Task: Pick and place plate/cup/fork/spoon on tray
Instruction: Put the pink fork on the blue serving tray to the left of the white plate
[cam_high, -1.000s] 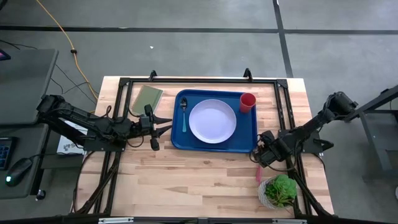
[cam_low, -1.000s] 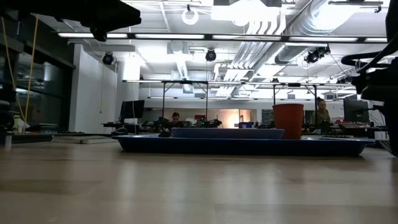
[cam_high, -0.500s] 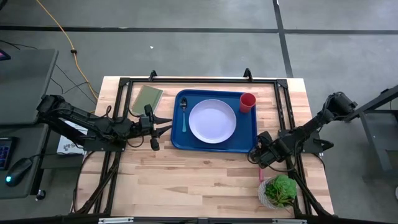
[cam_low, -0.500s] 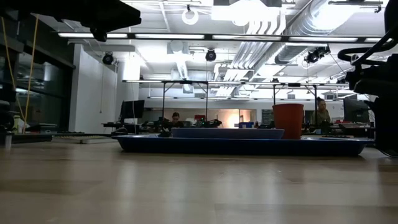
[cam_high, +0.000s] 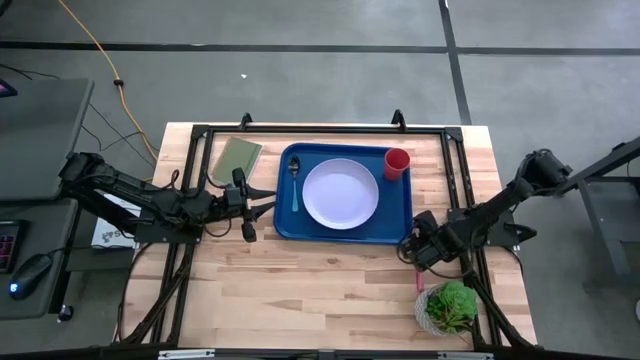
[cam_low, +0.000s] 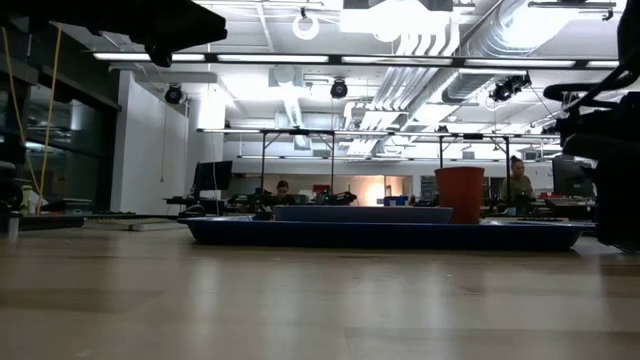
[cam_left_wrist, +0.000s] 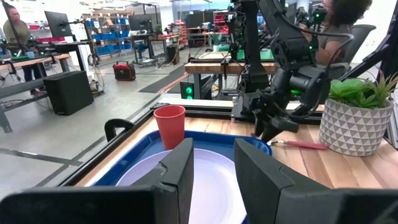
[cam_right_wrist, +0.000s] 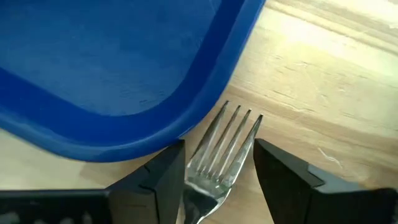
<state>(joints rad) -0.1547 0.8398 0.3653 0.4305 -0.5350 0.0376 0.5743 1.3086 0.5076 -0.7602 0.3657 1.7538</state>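
Observation:
My right gripper will next pick up the fork (cam_high: 418, 279) by the fork's head, to add it to the blue tray (cam_high: 285, 225).
The blue tray (cam_high: 285, 225) lies mid-table. On it rest the pale plate (cam_high: 342, 194), the red cup (cam_high: 397, 163) at its far right corner, and the teal-handled spoon (cam_high: 296, 185) along its left side. The fork (cam_high: 418, 279) lies flat on the table off the tray's near right corner, its tines (cam_right_wrist: 225, 140) pointing at the tray's rim (cam_right_wrist: 205, 93). My right gripper (cam_high: 413, 250) is open and low over the fork, one finger (cam_right_wrist: 163, 180) on either side of the fork's neck. My left gripper (cam_high: 264, 200) waits, open and empty, at the tray's left edge.
A potted plant (cam_high: 447, 308) stands at the near right, just past the fork's handle. An olive-green rectangle (cam_high: 236, 158) lies at the far left. Black frame rails (cam_high: 455, 170) run along the table's sides. Bare wood lies between the tray and the near edge.
My right gripper has gone a little toward the table's left, closing on the tray's near right corner and the fork's tines. It stays open.

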